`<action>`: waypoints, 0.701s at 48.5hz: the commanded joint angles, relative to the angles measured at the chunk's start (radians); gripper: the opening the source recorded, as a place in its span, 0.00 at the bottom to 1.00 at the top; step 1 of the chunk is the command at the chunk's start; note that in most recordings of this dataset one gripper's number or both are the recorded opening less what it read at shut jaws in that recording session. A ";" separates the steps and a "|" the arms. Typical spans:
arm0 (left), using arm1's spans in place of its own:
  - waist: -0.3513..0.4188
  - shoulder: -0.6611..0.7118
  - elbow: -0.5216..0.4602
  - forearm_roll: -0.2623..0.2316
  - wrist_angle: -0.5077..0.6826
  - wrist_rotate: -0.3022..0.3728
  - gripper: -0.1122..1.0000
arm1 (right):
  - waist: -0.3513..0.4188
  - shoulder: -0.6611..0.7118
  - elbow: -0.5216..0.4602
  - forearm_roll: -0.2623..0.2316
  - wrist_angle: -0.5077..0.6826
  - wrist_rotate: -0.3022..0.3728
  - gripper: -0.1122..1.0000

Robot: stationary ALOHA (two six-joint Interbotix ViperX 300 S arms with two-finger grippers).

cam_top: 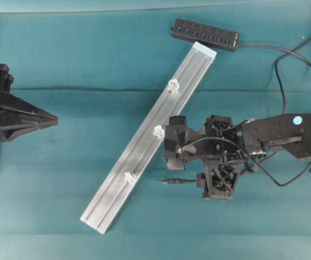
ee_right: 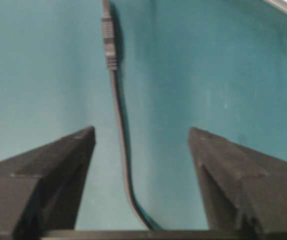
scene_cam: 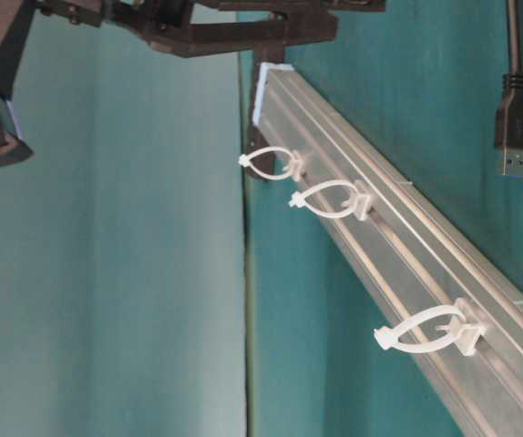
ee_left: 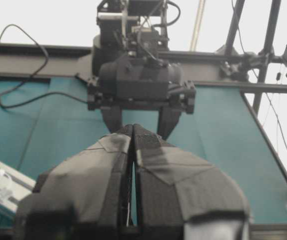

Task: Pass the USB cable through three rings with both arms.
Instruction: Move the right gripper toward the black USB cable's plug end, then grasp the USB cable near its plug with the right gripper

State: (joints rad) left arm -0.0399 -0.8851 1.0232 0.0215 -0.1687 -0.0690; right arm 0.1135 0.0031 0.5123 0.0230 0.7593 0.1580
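Note:
The right gripper grabs the USB cable by the part just behind the plug next, since the slack cable bends behind its stiff plug.
The USB cable lies on the teal cloth right of the silver rail, its plug pointing at the rail's lower part. In the right wrist view the cable runs loose between the spread fingers of my right gripper, with the plug ahead and neither finger touching it. My right gripper is open. The three rings stand along the rail with nothing through them. At the far left my left gripper is shut and empty, its tips pressed together.
The aluminium rail lies diagonally across the middle. A black multi-port hub sits at the back, its cord looping down the right side under the right arm. In the table-level view the plug lies beside the rail.

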 commanded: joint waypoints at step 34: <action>-0.003 0.000 -0.028 0.002 -0.005 0.000 0.09 | 0.051 0.161 -0.051 -0.011 -0.080 0.005 0.78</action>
State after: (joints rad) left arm -0.0414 -0.8866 1.0232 0.0215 -0.1703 -0.0690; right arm 0.1641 0.1442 0.4694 0.0153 0.6934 0.1580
